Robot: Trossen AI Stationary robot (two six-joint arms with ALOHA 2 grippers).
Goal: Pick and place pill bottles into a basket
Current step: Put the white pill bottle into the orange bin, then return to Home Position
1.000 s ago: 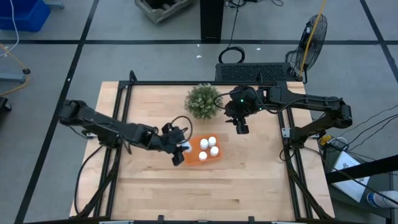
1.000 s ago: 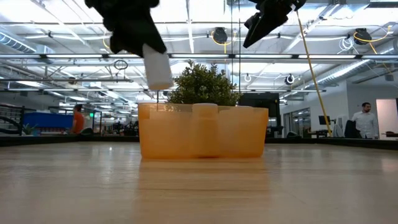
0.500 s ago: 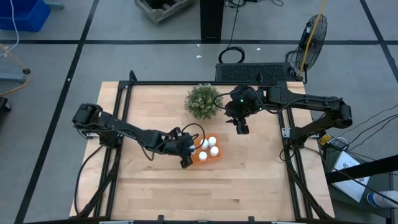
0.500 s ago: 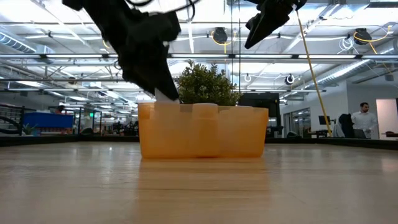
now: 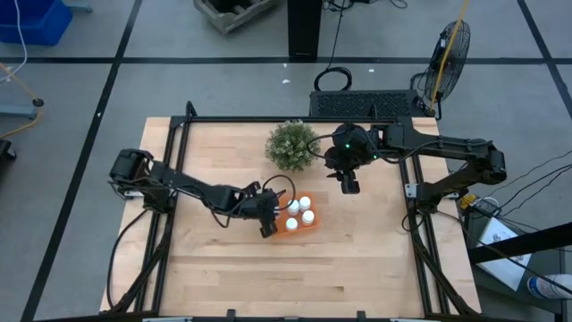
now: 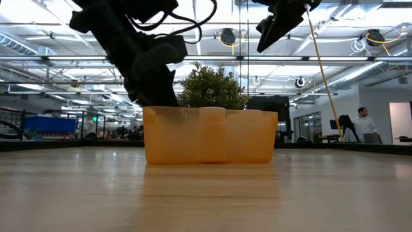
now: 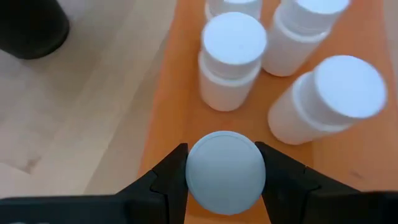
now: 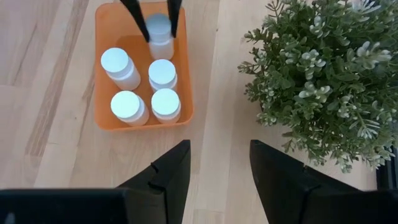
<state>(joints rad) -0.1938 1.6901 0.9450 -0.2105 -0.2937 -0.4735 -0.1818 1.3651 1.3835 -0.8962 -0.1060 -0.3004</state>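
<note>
The held bottle's cap is nearly level with its neighbours over the bottom of the basket in the left wrist view, so the left gripper needs to open.
The orange basket stands at mid-table, in front of the plant. Several white pill bottles stand upright on its floor. My left gripper reaches down into the basket's left end and is shut on one more pill bottle, which also shows in the right wrist view. In the low view the gripper dips behind the basket's wall, which hides the held bottle. My right gripper hangs open and empty above the table, right of the plant. My left gripper pinches the pill bottle between its two fingers, one on each side of the cap. The fingers come from above, slanting from the table's left. The bottle stands upright inside the basket's left end; I cannot tell whether its base is on the floor.
A round bushy green plant stands just behind the basket, toward the table's far edge. Bare wooden tabletop lies in front of the basket and to both sides. A black frame runs along the table's edges.
My left gripper has gone toward the table's right edge and down, carrying the pill bottle from above the basket's left wall into the basket. It has stayed shut on the bottle, which is now below the rim in the low view.
</note>
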